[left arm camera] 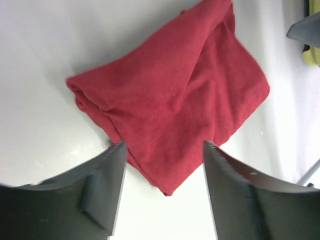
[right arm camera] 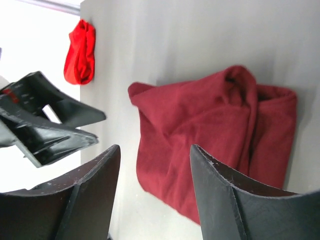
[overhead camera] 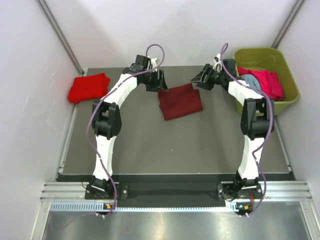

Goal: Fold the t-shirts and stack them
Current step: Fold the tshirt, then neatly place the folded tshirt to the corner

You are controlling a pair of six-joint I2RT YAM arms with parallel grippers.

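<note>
The left gripper grabs the maroon t-shirt by its side edge nearest the red t-shirt next, layers together, to stack it there still folded.
A dark maroon t-shirt (overhead camera: 180, 101) (left arm camera: 175, 95) (right arm camera: 215, 135) lies folded at the back middle of the table. My left gripper (overhead camera: 158, 85) (left arm camera: 165, 145) hovers open over its left corner, with nothing between the fingers (left arm camera: 100, 185). At the shirt's right corner, just above it, my right gripper (overhead camera: 198, 80) (right arm camera: 155, 147) also stands open and empty. A bright red t-shirt (overhead camera: 89, 87) (right arm camera: 80, 52) lies folded at the back left. A pink t-shirt (overhead camera: 267, 81) and a light blue one (overhead camera: 248, 80) are bunched in the tub.
The olive-green tub (overhead camera: 289, 75) stands at the back right, on the table's corner. White walls close in on both sides and the back. Both arm bases are bolted at the near edge.
</note>
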